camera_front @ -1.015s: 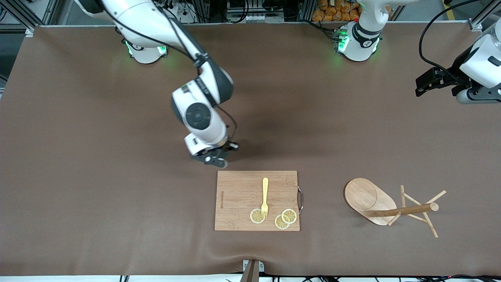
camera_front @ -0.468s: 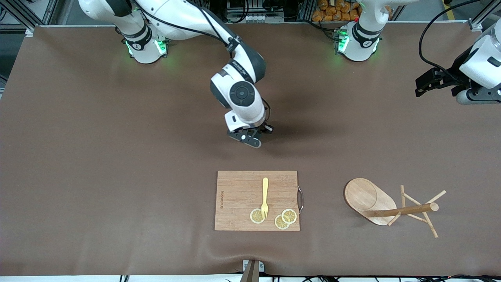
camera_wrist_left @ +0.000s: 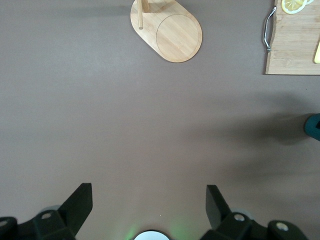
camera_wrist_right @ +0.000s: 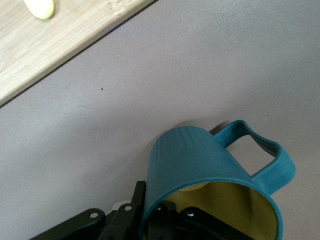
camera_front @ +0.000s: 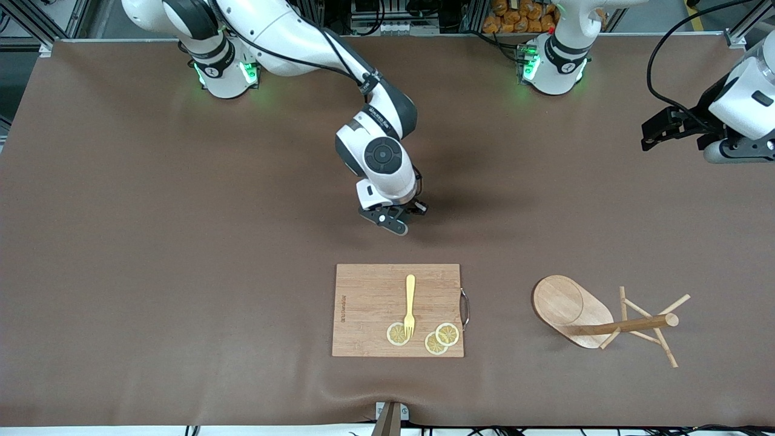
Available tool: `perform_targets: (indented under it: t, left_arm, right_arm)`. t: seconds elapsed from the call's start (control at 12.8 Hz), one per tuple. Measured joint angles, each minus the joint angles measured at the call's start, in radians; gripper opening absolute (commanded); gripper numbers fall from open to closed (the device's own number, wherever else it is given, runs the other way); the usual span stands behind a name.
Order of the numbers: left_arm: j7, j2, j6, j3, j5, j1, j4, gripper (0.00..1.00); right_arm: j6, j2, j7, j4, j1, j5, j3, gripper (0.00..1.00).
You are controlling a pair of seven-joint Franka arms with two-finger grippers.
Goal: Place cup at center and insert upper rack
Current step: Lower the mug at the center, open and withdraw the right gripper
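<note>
The dark teal cup's base meets its shadow on the tabletop and the cup would stand there, so my right gripper lets go of it now.
My right gripper (camera_front: 395, 220) hangs low over the middle of the table, farther from the front camera than the cutting board. It is shut on the rim of the dark teal cup (camera_wrist_right: 196, 161), one finger (camera_wrist_right: 138, 202) on the outside of the wall; the loop handle points away from the fingers. The cup is hidden under the hand in the front view; a teal sliver of it shows in the left wrist view (camera_wrist_left: 314, 125). The wooden mug tree stands upright, oval base (camera_front: 568, 307) flat on the table, pole (camera_front: 629, 326) vertical. My left gripper (camera_front: 652, 134) waits open and empty at the left arm's end.
A wooden cutting board (camera_front: 398, 310) with a yellow fork (camera_front: 410, 304) and lemon slices (camera_front: 441, 338) lies near the front edge, with a metal handle (camera_front: 464, 307) on the side toward the mug tree. The board's edge also shows in the right wrist view (camera_wrist_right: 60, 42).
My right arm has carried the cup from beside the cutting board's corner toward the table's middle, toward the left arm's end. The left arm has barely moved.
</note>
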Motion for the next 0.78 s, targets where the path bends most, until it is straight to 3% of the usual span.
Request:
perform_targets:
  t: [0.08, 0.16, 0.78]
  left_arm:
    - [0.0, 0.0, 0.002, 0.0, 0.0, 0.0, -0.001, 1.0]
    - [0.0, 0.0, 0.004, 0.0, 0.0, 0.0, -0.001, 1.0]
    - [0.014, 0.002, 0.006, -0.003, 0.0, -0.005, -0.003, 1.0]
  right_arm:
    - [0.001, 0.007, -0.001, 0.004, 0.0, 0.0, 0.0, 0.66]
    - [0.002, 0.009, -0.001, 0.005, 0.0, 0.0, -0.002, 1.0]
    - [-0.009, -0.011, -0.023, 0.055, -0.001, -0.036, -0.015, 1.0]
